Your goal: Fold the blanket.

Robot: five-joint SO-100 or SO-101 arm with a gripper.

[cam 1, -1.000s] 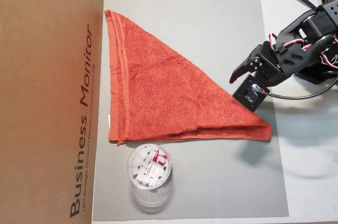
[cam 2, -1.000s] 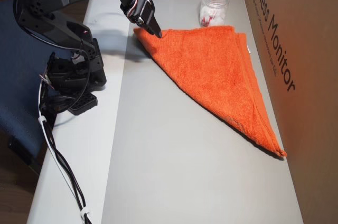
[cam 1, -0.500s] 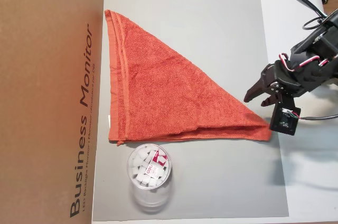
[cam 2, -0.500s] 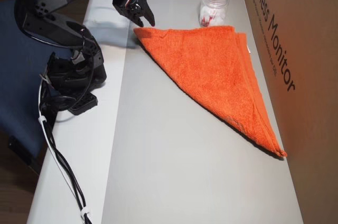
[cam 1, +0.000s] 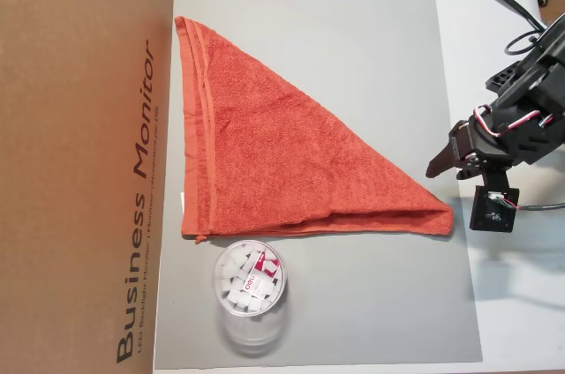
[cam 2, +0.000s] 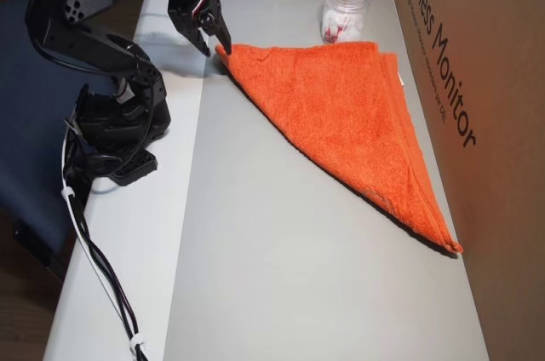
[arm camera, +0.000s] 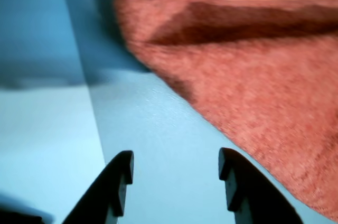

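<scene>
I need to fold the blanket over itself, so next I should grab it with my gripper by its pointed corner.
The blanket is an orange-red terry towel lying flat on the grey mat, folded into a triangle. Its long hemmed edge runs along the cardboard box, and one sharp corner points toward the arm. My gripper hovers just beside that corner, off the cloth, near the mat's edge. The wrist view shows the blanket ahead and the gripper open, with only bare mat between its dark fingertips. In another overhead view the gripper sits right at the corner of the blanket.
A clear jar holding white pieces stands on the mat next to the blanket's short edge, also seen as the jar. A large cardboard box borders the mat. The arm's base and cables occupy the white table strip.
The gripper has moved from along the blanket's slanted edge to just beside its corner, toward the arm's side. The blanket has not moved.
</scene>
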